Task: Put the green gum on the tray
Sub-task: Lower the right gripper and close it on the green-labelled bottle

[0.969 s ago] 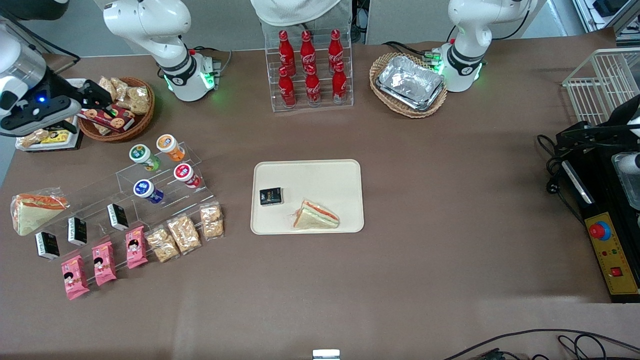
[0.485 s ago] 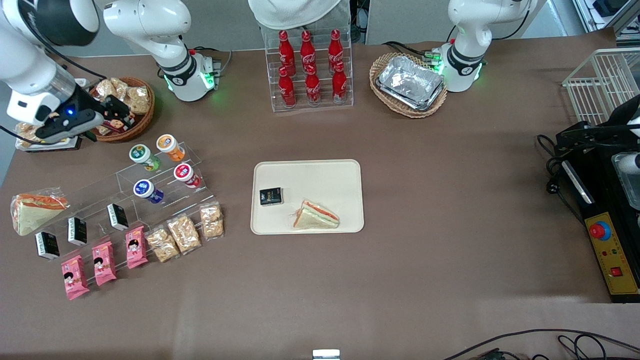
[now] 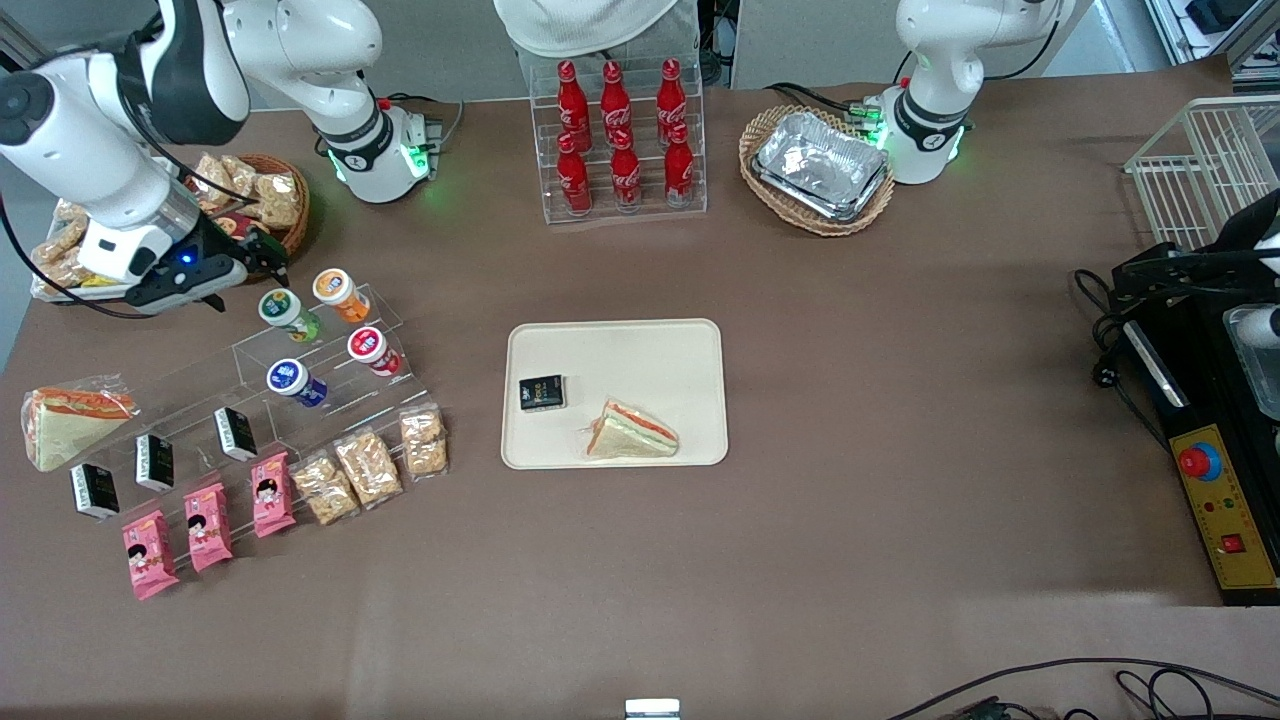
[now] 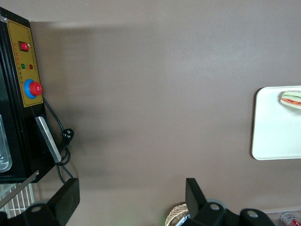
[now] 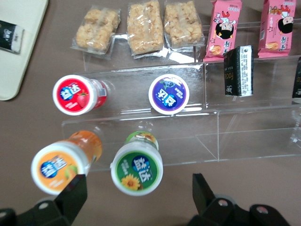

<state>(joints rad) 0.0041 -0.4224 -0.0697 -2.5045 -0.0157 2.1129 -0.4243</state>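
My right gripper should next grab the green gum by its white cap [image 3: 280, 306] to set it on the cream tray [image 3: 620, 345].
The green gum [image 3: 285, 311] is a small green bottle with a white cap and stands on the top step of a clear acrylic stand, beside the orange bottle [image 3: 338, 292]. In the right wrist view the green gum [image 5: 137, 168] sits just ahead of the gap between my two fingers. My right gripper [image 3: 258, 260] hovers open above the table, a little farther from the front camera than the green gum; in the wrist view the gripper [image 5: 138, 200] holds nothing. The cream tray [image 3: 620, 345] lies mid-table with a black box [image 3: 542, 393] and a sandwich [image 3: 632, 432] on it.
Red-capped [image 3: 372, 350] and blue [image 3: 294, 382] bottles stand on the lower step. Snack packs, pink packets and black boxes fill the stand's lowest steps. A wicker snack basket [image 3: 262, 205] is close to my wrist. Cola bottles [image 3: 618, 130] and foil trays [image 3: 820, 165] stand farther back.
My right gripper has come down toward the stand, and now hovers close to the green gum. Nothing else moved.
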